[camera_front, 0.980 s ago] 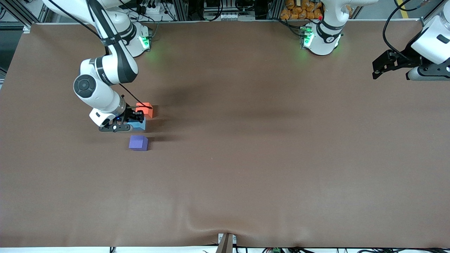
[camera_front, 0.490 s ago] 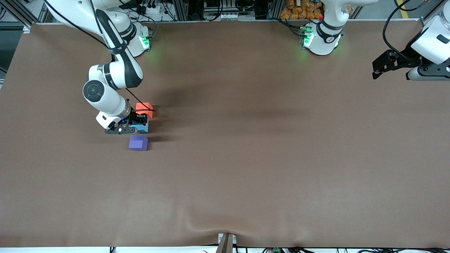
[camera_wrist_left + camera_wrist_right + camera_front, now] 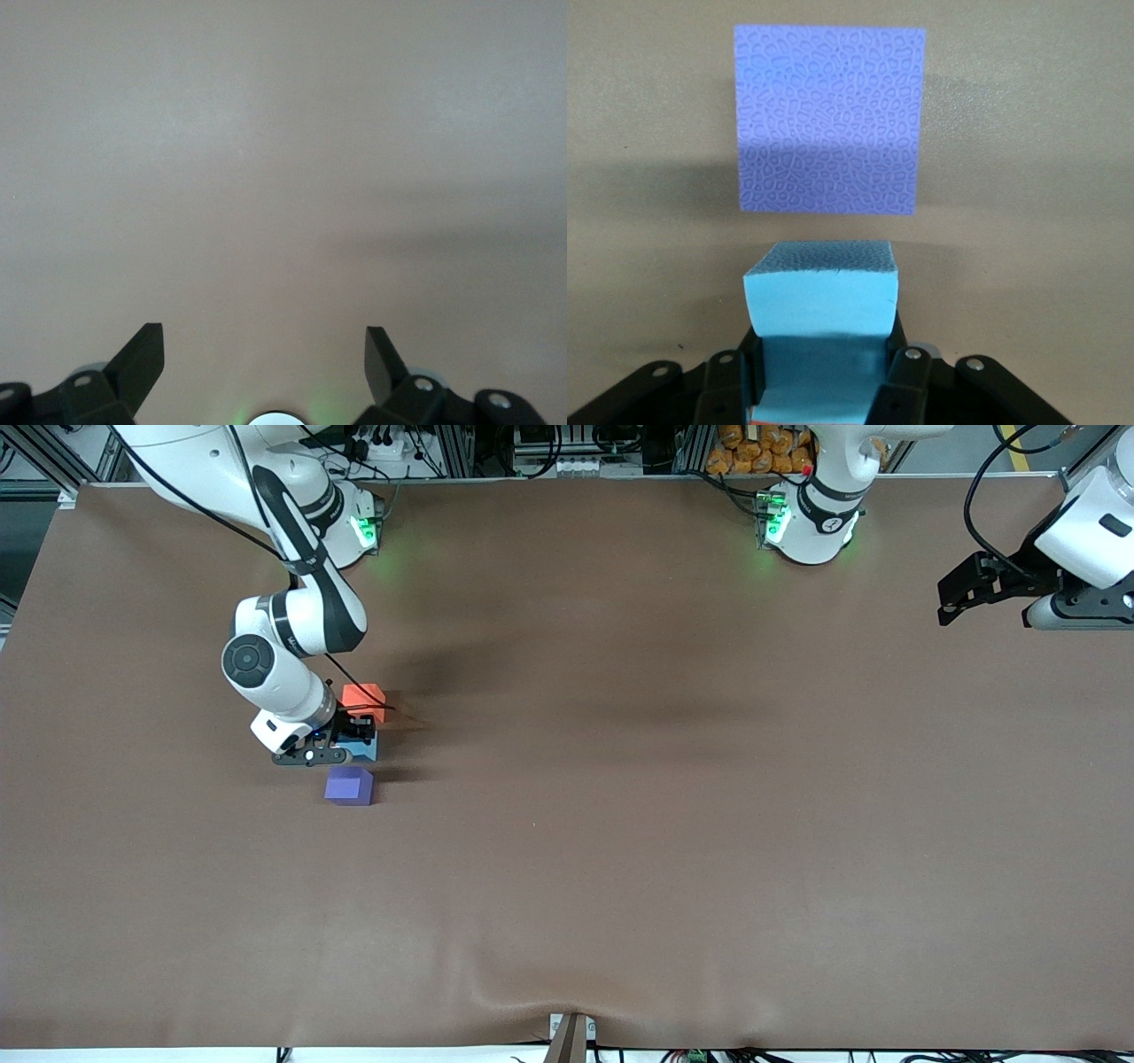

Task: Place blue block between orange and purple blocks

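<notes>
The blue block is low in the gap beside the purple block, so the blue block would stand in place. My right gripper should open now.
My right gripper is shut on the blue block, which sits low between the orange block and the purple block. In the right wrist view the fingers squeeze the blue block, its sides bowed in, with the purple block just past it and a sliver of orange at the frame's edge. I cannot tell whether the blue block touches the table. My left gripper waits open and empty, raised at the left arm's end of the table; its wrist view shows only bare table.
The brown table cover has a raised fold at its edge nearest the front camera. The arm bases stand along the edge farthest from that camera.
My right gripper has lowered the blue block, with barely any sideways movement, between the orange and purple blocks. The left arm has not moved.
</notes>
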You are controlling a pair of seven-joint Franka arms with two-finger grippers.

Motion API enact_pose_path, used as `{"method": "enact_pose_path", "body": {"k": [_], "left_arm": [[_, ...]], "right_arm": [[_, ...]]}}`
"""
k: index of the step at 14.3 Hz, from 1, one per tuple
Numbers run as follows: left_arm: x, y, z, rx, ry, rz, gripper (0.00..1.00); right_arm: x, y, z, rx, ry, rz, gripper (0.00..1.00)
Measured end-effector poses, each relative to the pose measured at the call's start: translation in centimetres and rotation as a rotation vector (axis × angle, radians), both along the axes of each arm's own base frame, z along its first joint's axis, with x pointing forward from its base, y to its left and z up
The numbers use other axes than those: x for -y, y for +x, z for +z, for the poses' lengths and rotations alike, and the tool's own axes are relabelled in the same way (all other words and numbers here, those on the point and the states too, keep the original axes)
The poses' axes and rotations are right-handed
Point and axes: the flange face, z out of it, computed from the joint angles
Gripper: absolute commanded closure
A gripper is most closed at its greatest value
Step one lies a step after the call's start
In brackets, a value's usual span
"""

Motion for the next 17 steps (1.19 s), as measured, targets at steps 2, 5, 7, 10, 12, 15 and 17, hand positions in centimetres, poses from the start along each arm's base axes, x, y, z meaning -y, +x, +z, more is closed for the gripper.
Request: {"method": "enact_pose_path", "body": {"k": [2, 5, 7, 10, 12, 15, 17], "left_arm": [[0.0, 0.0, 0.0, 0.000, 0.000, 0.000, 0.00], [0.0, 0.0, 0.0, -0.001, 0.000, 0.000, 0.00], [0.0, 0.0, -0.1, -0.001, 0.000, 0.000, 0.00], [0.0, 0.0, -0.1, -0.002, 0.000, 0.001, 0.00], [-0.1, 0.0, -0.1, -0.002, 0.000, 0.001, 0.00], [-0.2, 0.1, -0.1, -0.002, 0.000, 0.003, 0.00], [-0.2, 0.1, -0.1, -0.002, 0.000, 0.004, 0.00]], "right_arm": [[0.0, 0.0, 0.0, 0.000, 0.000, 0.000, 0.00], [0.0, 0.0, -0.2, -0.003, -0.001, 0.000, 0.00], [-0.2, 0.9, 0.6, 0.017, 0.004, 0.000, 0.00], [-1.0, 5.2, 5.8, -0.014, 0.011, 0.001, 0.00], [-1.0, 9.6, 13.6, -0.036, 0.019, -0.008, 0.00], [1.7, 13.8, 25.4, -0.017, 0.031, -0.048, 0.00], [4.5, 15.2, 30.3, 0.017, 0.031, -0.080, 0.00]]}}
